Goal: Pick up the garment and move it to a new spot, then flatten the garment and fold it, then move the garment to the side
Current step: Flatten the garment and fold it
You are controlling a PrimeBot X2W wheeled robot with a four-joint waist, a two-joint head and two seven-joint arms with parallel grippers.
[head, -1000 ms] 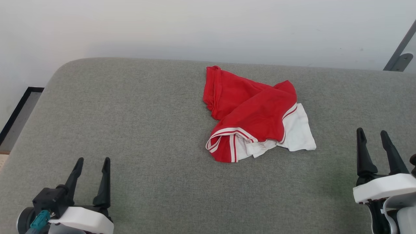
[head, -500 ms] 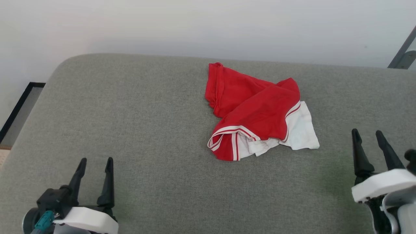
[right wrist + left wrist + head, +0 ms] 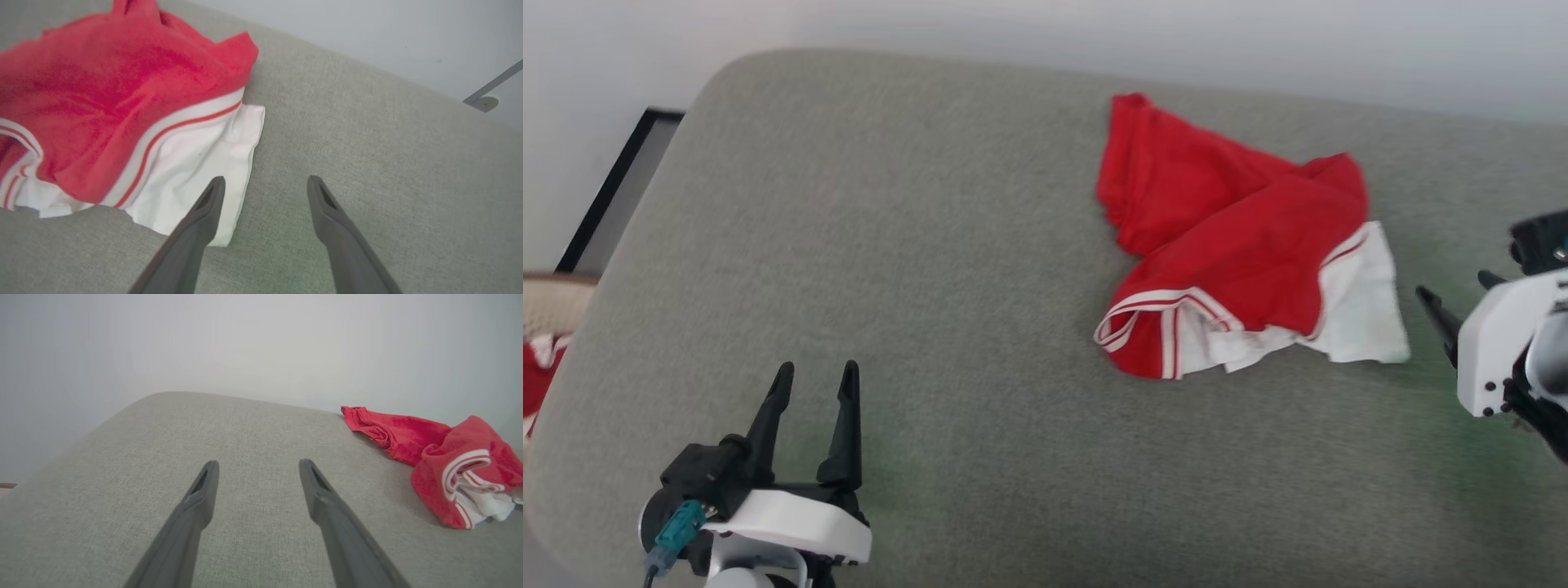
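Note:
The robot's right gripper needs to grab the garment next by its white sleeve end (image 3: 1373, 309), so that the garment's red body (image 3: 1243, 235) stays free to flatten.
The garment (image 3: 1233, 245) lies crumpled on the grey cushion, bright red with a white sleeve end (image 3: 1364, 318) and striped trim at its near edge. My right gripper (image 3: 1454, 287) hovers open just right of the white end, partly hidden behind its white wrist housing. In the right wrist view the garment (image 3: 102, 102) fills the left, and my right gripper (image 3: 265, 179) is open with one finger over the white edge. My left gripper (image 3: 817, 371) stands open and empty near the front left, well away. In the left wrist view the left gripper (image 3: 258, 463) points over bare cushion, with the garment (image 3: 441, 457) at the right.
The grey padded surface (image 3: 931, 245) has rounded corners and drops off at left and back. A pale wall stands behind it. A black-framed strip (image 3: 613, 196) and a beige thing holding red cloth (image 3: 543, 343) lie beyond the left edge. A metal bracket (image 3: 482, 102) is on the wall.
The head camera has tipped down and shifted, so the whole picture moved. My right gripper has come in close to the garment's white end. The left gripper stays much where it was.

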